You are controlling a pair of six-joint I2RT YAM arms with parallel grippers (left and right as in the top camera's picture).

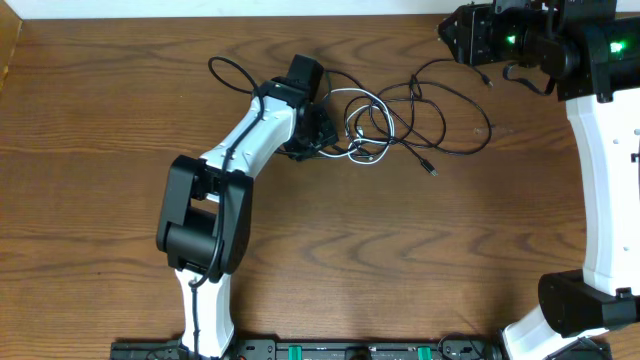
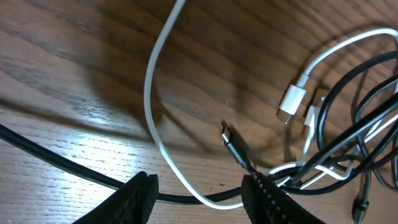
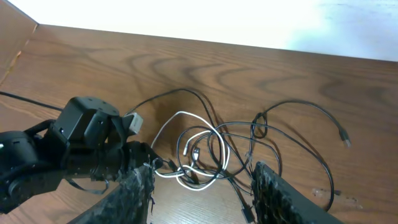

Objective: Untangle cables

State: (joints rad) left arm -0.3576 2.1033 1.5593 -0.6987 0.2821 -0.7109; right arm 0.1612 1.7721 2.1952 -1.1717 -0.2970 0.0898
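Note:
I should pick up the white cable with my left gripper next, by its loop (image 1: 323,153) (image 2: 196,195) at the outer edge of the tangle, to untangle it from the black cables.
The cables lie in a tangle at the table's middle back: several black cables (image 1: 445,115) in loops, and one white cable (image 1: 362,128) coiled at their left. My left gripper (image 1: 318,138) is open and low at the tangle's left edge. In the left wrist view its jaws (image 2: 202,194) straddle a loop of the white cable (image 2: 149,93) and a black cable (image 2: 62,165) without closing on them. A white plug (image 2: 292,99) and a black plug (image 2: 233,144) lie just ahead. My right gripper (image 1: 452,35) is open and empty, held high at the back right. Its jaws (image 3: 202,190) frame the tangle (image 3: 205,152) from above.
The left arm (image 1: 245,140) reaches diagonally across the table's left half to the tangle. A loose black plug end (image 1: 432,170) lies at the tangle's front right and another (image 3: 344,138) at the far right. The table's back edge (image 1: 250,15) is close behind the cables.

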